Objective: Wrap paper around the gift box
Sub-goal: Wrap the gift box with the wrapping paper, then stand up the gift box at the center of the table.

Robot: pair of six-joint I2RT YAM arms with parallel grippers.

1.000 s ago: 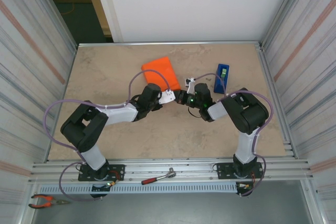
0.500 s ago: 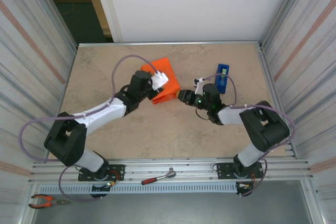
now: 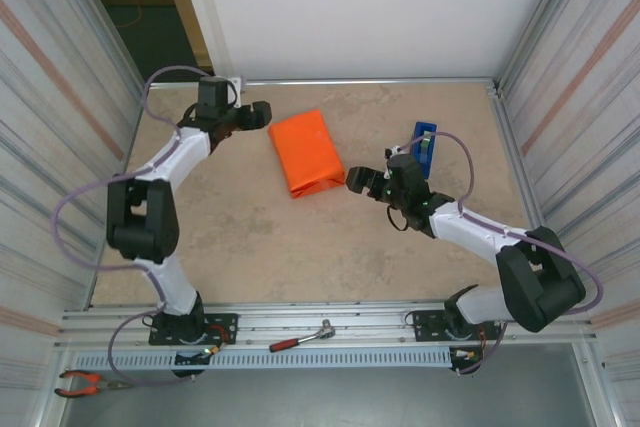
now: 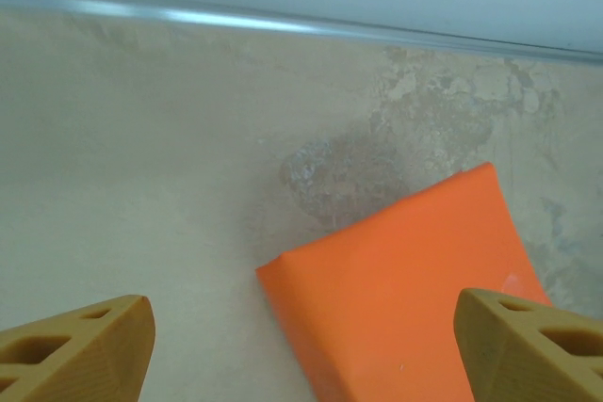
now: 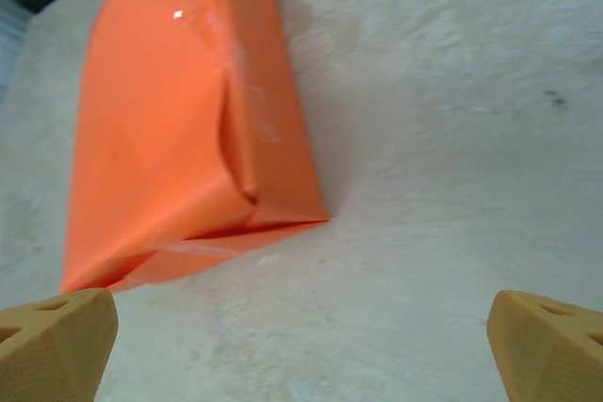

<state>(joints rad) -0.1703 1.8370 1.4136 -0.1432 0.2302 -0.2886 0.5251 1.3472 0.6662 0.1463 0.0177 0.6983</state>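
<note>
The robot's left gripper will next grab the paper at the parcel's far corner point(image 4: 285, 272), opposite the folded end, to set the paper upright for wrapping.
The paper is an orange, box-sized parcel point(image 3: 307, 153) lying flat on the table, its folded end flaps held with clear tape point(image 5: 240, 77). The gift box is hidden under it. My left gripper point(image 3: 262, 115) hovers open just left of the parcel's far corner, nothing between its fingers; in the left wrist view the gripper point(image 4: 301, 357) has the parcel point(image 4: 415, 298) under its right side. My right gripper point(image 3: 358, 182) stands open just right of the parcel's near end, apart from it; in the right wrist view the gripper point(image 5: 301, 345) faces the folded end point(image 5: 188, 157).
A blue tape dispenser point(image 3: 424, 145) stands right of the right gripper. Metal rails point(image 3: 320, 82) and corrugated walls border the table. A ratchet wrench point(image 3: 300, 339) and pliers point(image 3: 85, 383) lie on the near frame, off the tabletop.
The left arm swung from the table's middle across the parcel to the far left. Both grippers opened. The right arm stretched out, its gripper staying beside the parcel's near end.
</note>
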